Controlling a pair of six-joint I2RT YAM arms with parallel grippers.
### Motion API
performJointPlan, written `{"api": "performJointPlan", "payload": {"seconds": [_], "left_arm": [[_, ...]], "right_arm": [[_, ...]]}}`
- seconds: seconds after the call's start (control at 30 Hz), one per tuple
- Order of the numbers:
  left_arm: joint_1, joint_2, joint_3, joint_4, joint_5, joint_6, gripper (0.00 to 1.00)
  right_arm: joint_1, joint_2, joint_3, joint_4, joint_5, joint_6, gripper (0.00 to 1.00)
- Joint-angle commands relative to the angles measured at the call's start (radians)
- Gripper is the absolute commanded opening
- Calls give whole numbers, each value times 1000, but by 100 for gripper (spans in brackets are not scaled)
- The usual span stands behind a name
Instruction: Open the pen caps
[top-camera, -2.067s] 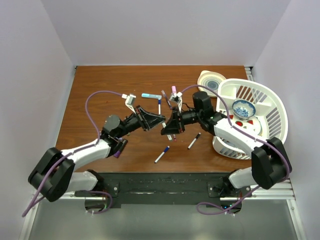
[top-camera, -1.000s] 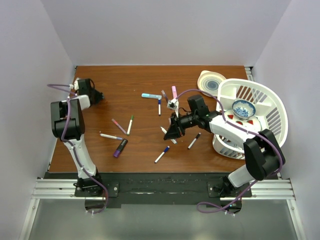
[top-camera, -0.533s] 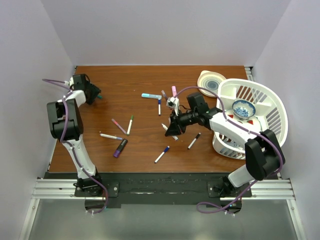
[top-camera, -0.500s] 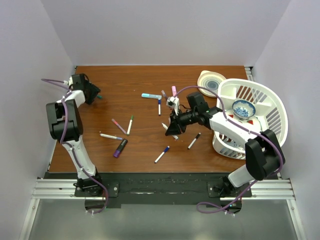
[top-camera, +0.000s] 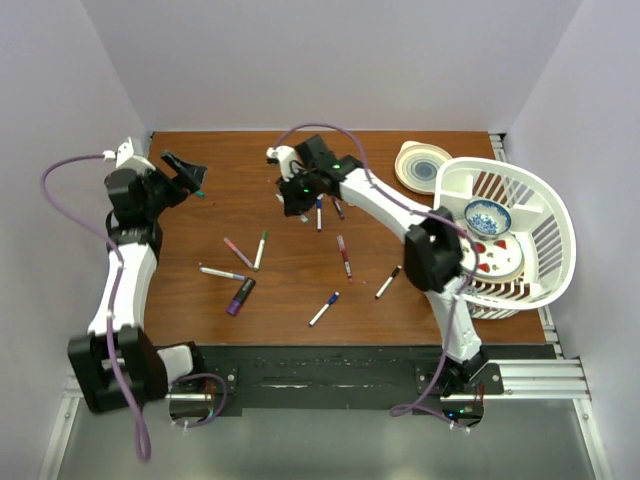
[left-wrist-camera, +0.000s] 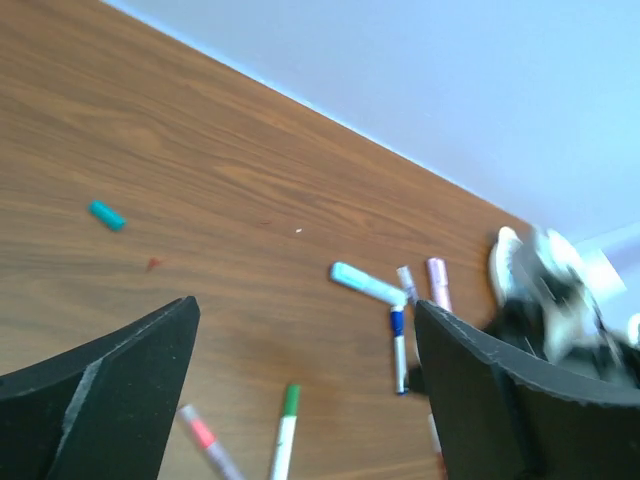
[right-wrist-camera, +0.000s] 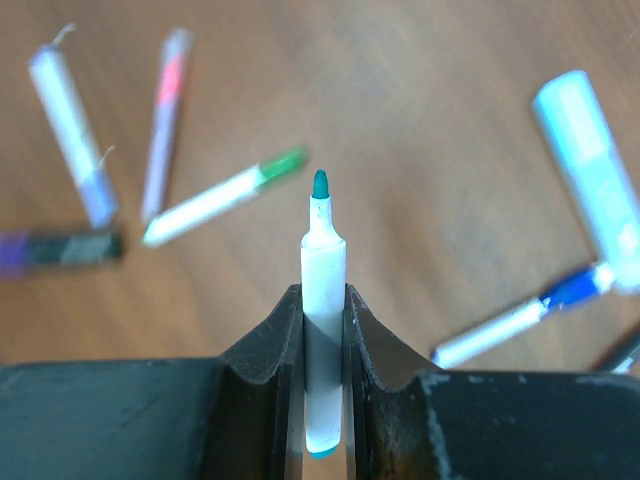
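The white pen's body (right-wrist-camera: 324, 250) hangs above the wood and would fall between green and blue pens if released now, so my right gripper should move about 8 cm outward and about 7 cm down first, then let go of it.
My right gripper (right-wrist-camera: 323, 300) is shut on a white pen barrel (right-wrist-camera: 324, 250) whose bare teal tip points away from me. From above, that gripper (top-camera: 296, 196) hangs over the back middle of the table. A loose teal pen cap (left-wrist-camera: 106, 214) lies on the wood at the back left (top-camera: 200, 193), just beside my left gripper (top-camera: 190, 172). My left gripper (left-wrist-camera: 307, 310) is open and holds nothing. Capped pens lie scattered: a green one (top-camera: 260, 250), a blue one (top-camera: 319, 212), a black one (top-camera: 388, 281) and a pink one (top-camera: 238, 252).
A white basket (top-camera: 540, 200) at the right edge holds a blue patterned bowl (top-camera: 487, 217). A round cream lid (top-camera: 422, 163) lies behind it. A light-blue highlighter (left-wrist-camera: 368, 284) and a dark purple marker (top-camera: 240, 296) lie among the pens. Walls close the left, back and right.
My left gripper has opened and the teal cap now lies on the table beside it. My right gripper has carried the uncapped pen from the table's middle toward the back.
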Motion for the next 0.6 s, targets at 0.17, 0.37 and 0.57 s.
{"api": "performJointPlan", "payload": {"seconds": [0.17,0.37,0.57], "left_arm": [[1,-296,-192,-145,-125,217,100],[-14,-314,-197,-172,-157,233,100],[-15,-317,-195,-178,-167,237,100]], "right_arm": [[57,315,446,82,365,158,11],[57,420,505,226,429,168,20],[63,480,543,310,437,171,32]]}}
